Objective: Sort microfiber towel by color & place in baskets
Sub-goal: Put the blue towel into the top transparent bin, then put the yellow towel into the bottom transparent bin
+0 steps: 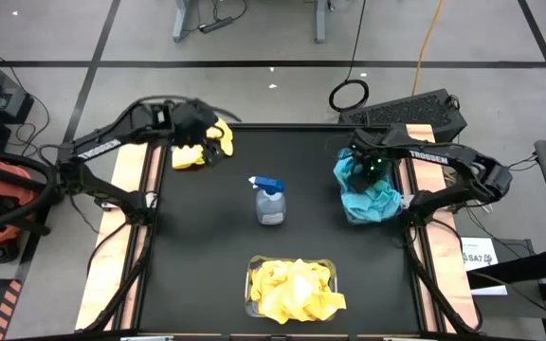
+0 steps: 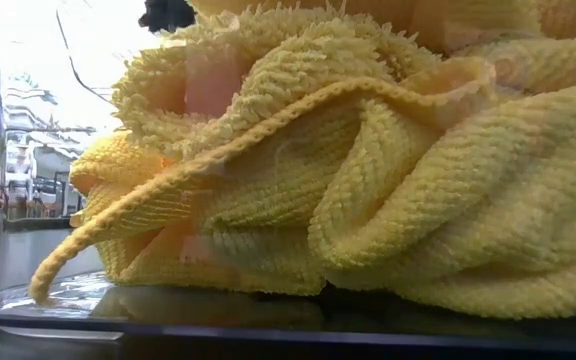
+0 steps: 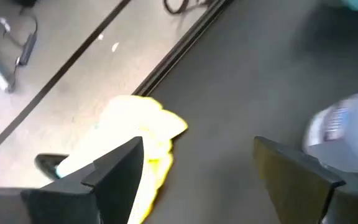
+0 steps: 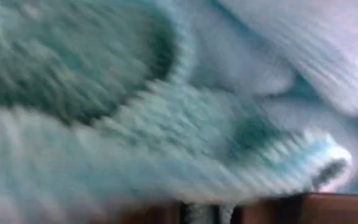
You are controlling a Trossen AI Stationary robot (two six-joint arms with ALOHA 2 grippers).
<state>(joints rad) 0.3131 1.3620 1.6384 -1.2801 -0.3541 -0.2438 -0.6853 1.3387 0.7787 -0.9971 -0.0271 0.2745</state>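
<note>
The left gripper grips the yellow towel by a bunched fold (image 1: 222, 140) (image 3: 154, 134) next, to sort it into the basket of yellow towels.
A loose yellow towel (image 1: 202, 150) lies bunched at the table's far left corner. My left gripper (image 1: 195, 123) hovers over it, open. In the left wrist view its fingers (image 3: 120, 168) stand wide apart, with the yellow towel (image 3: 135, 134) beside one of them. My right gripper (image 1: 373, 163) dips from above into a heap of teal towels (image 1: 368, 197) at the table's right side, and teal cloth (image 4: 166, 112) fills most of its wrist view, with the fingers showing at the bottom edge. A clear bin (image 1: 251, 275) at the near edge holds several yellow towels (image 1: 294, 289), which fill the low view (image 2: 368, 180). My left gripper is open over the far-left yellow towel, coming from above at a slant. One finger (image 3: 120, 168) stands in front of the towel's edge (image 3: 157, 155). Whether it touches the cloth I cannot tell. The towel lies bunched on the table.
A clear spray bottle with a blue trigger (image 1: 270, 201) stands upright at the table's middle, between the two arms, and its blurred body (image 3: 344, 124) shows in the left wrist view. Bare black tabletop (image 1: 207, 246) lies around it. Wooden side rails (image 1: 126, 189) border the table.
</note>
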